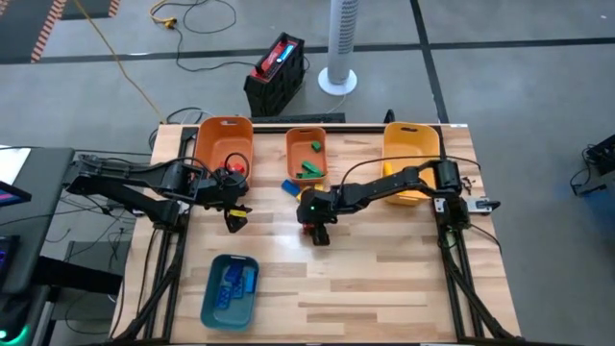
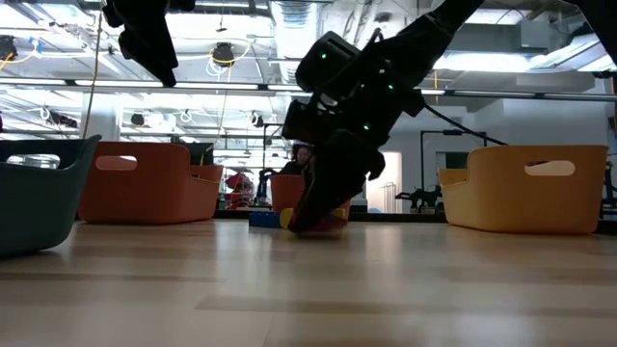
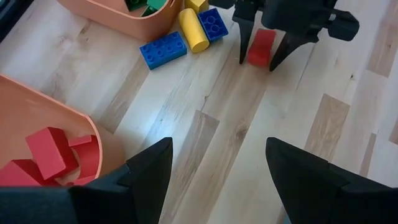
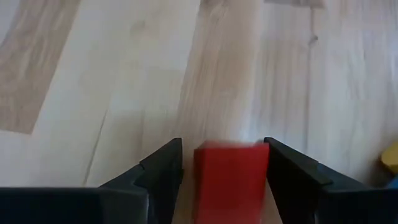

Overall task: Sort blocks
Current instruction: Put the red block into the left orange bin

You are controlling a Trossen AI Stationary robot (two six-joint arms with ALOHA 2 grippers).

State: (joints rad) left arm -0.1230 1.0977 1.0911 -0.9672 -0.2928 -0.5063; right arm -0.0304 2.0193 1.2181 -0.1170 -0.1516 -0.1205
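My right gripper should close now and would hold the red block: its fingers are on both sides of it in the right wrist view.
A red block point(image 4: 230, 180) rests on the table near its middle. My right gripper point(image 4: 222, 147) is open, slants down over it and has one finger on either side of it; the left wrist view shows the same block point(image 3: 261, 46) between those fingers. My left gripper point(image 3: 217, 168) hangs open and empty above the table, next to the large orange bin point(image 1: 223, 144) that holds red blocks point(image 3: 53, 155). Two blue blocks point(image 3: 163, 50) and a yellow cylinder point(image 3: 193, 30) lie beside the small orange bin point(image 1: 307, 152). My right gripper straddles the red block's two opposite sides from above, slanting down. One finger point(image 4: 165, 168) stands a small gap away from the block. The other finger point(image 4: 289, 171) lies right at the block's edge; whether it touches, I cannot tell. The block sits on the table.
The small orange bin holds green blocks point(image 1: 309, 168). A yellow bin point(image 1: 411, 144) stands at the far right. A teal bin point(image 1: 231, 288) with blue blocks stands near the front left. Bare wood lies between the grippers and the near edge.
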